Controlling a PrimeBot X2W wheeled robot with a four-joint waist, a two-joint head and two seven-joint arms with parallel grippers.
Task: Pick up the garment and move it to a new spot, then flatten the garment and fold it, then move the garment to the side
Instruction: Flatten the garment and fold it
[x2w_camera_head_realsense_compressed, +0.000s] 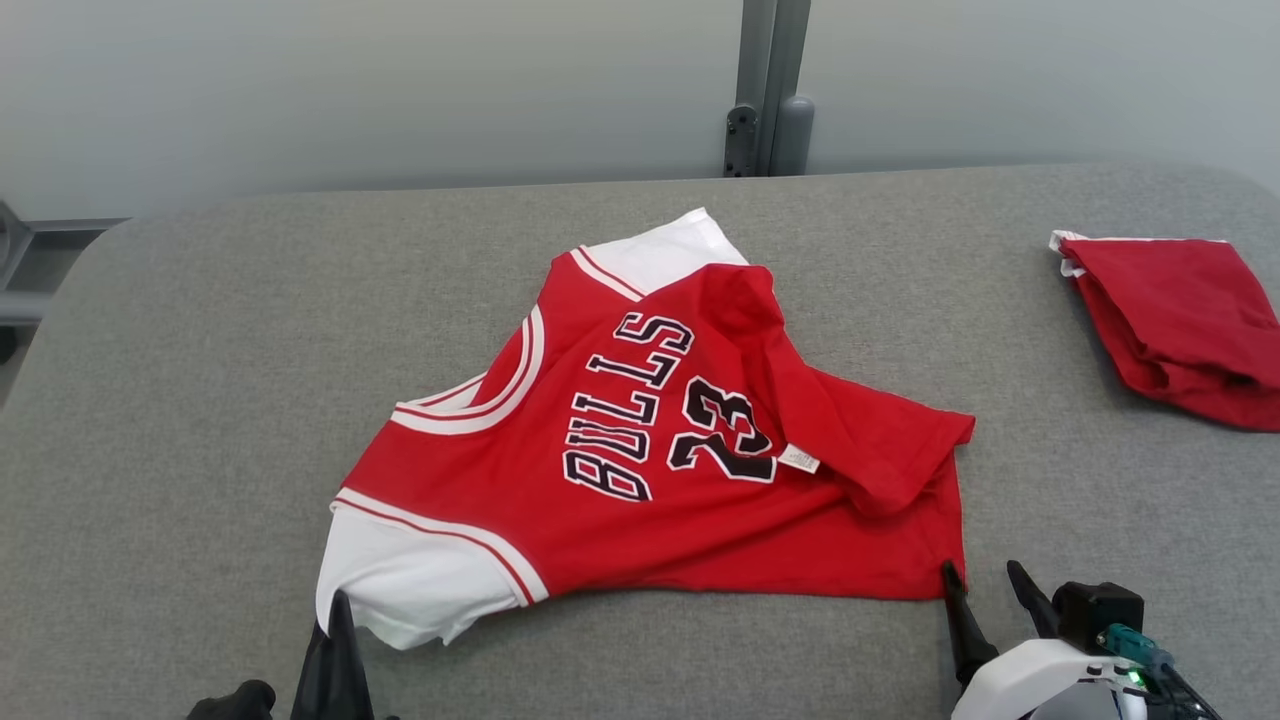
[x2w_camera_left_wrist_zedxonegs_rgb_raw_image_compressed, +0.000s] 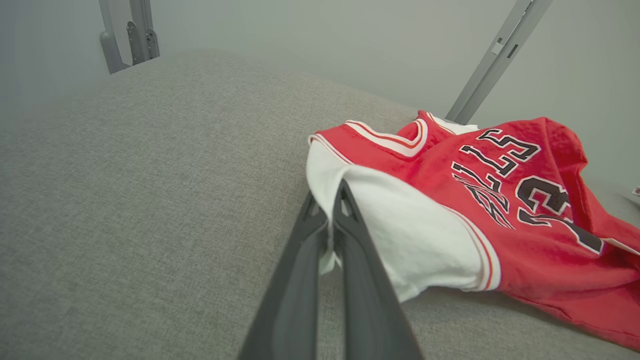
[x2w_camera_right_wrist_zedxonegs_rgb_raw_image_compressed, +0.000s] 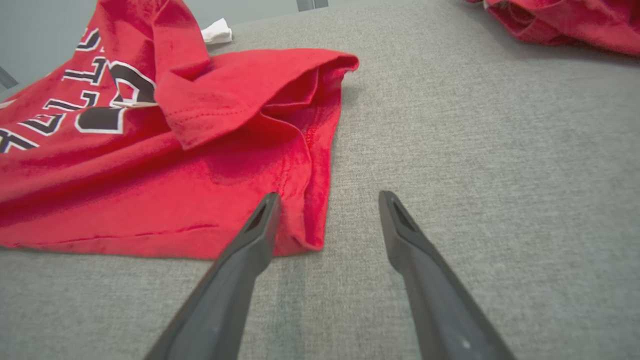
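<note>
My right gripper pinches the jersey's hem corner next. That corner stands up in a small fold while the jersey's side lies flat on the tabletop.
The garment is a red jersey with white sleeves and black "BULLS 23" lettering, lying rumpled across the middle of the grey table. Its right part is folded over itself. My left gripper is shut on the near white sleeve, the cloth pinched between its dark fingers. My right gripper stands open at the jersey's near right hem corner; one fingertip lies over the red cloth, the other over bare table.
A second red cloth lies bunched at the table's far right edge. A grey post rises behind the table against the pale wall. Bare grey surface lies to the left of the jersey and along the front.
</note>
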